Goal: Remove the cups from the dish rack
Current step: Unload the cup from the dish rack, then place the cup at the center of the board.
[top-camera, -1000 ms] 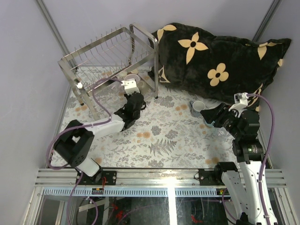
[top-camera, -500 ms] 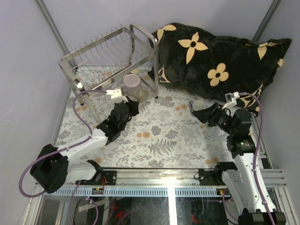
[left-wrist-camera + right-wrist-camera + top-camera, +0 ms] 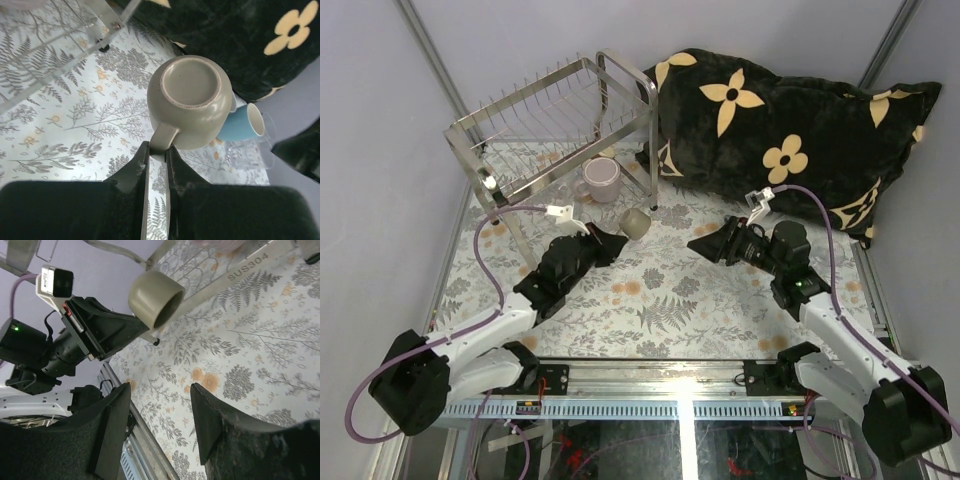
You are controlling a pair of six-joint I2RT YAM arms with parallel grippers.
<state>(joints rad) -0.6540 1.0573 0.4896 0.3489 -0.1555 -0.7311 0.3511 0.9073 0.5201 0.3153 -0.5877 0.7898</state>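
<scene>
My right gripper should grab the cream-and-brown cup by its open rim to set it upright while my left gripper holds the cup's handle.
My left gripper (image 3: 157, 147) is shut on the handle of a cream-and-brown cup (image 3: 192, 105), held tipped on its side above the mat, just in front of the dish rack (image 3: 560, 130). In the top view the cup (image 3: 635, 224) hangs off the left gripper (image 3: 618, 238). A pale lilac-pink mug (image 3: 601, 178) sits in the rack's near corner. My right gripper (image 3: 705, 245) stands open and holds nothing, its jaws pointing left at the cream cup (image 3: 152, 302). A light blue mug (image 3: 240, 125) stands on the mat beside a clear glass (image 3: 252, 150), both to the right of the cream cup.
A large black pillow with cream flowers (image 3: 790, 120) fills the back right. The rack's steel frame bar (image 3: 245, 270) runs across the top of the right wrist view. The floral mat (image 3: 660, 300) covers the table. Grey walls close in the left and right sides.
The left arm has drawn back from the rack and carried the cream cup out toward the middle. The right arm has swung left, away from the blue mug, with its jaws still open.
</scene>
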